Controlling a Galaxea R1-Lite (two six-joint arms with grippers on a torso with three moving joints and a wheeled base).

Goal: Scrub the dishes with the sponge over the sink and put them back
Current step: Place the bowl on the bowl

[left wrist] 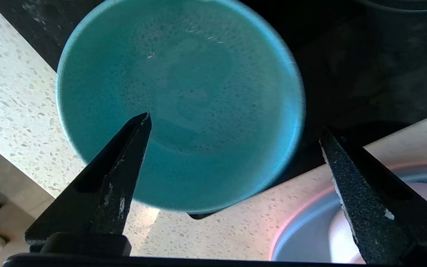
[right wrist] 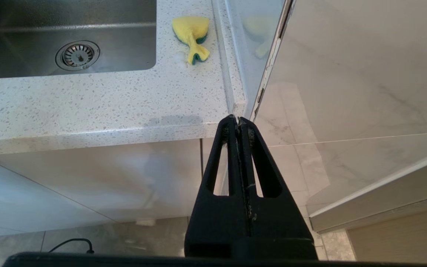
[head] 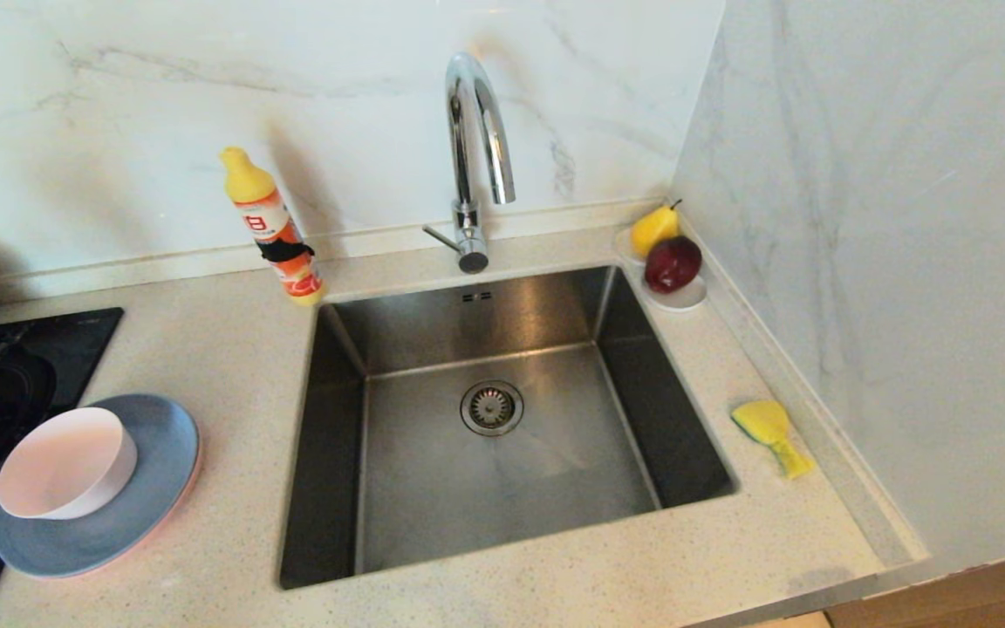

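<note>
The left gripper takes hold of the teal bowl by its thin rim [left wrist: 297,129] next, since its wide opening [left wrist: 185,102] spans more than the open fingers.
The teal bowl [left wrist: 184,89] stands upright, partly on the black hob [left wrist: 376,74] and partly on the speckled counter. My left gripper [left wrist: 235,133] hangs open above it, holding nothing; one finger is over the bowl's inside, the other outside its rim. Beside it the pale pink bowl [head: 66,462] sits on the grey-blue plate [head: 153,471], with the pink plate's rim [left wrist: 301,211] showing beneath. The sponge [head: 773,432] lies on the counter right of the sink [head: 502,488]. My right gripper [right wrist: 238,118] is shut and empty, parked just in front of the counter's front right corner.
A chrome tap [head: 472,131] rises behind the sink, with a yellow-capped dish soap bottle [head: 280,235] to its left. A pear [head: 652,228] and an apple [head: 673,263] sit on a white saucer in the back right corner. A marble wall [head: 886,262] closes the right side.
</note>
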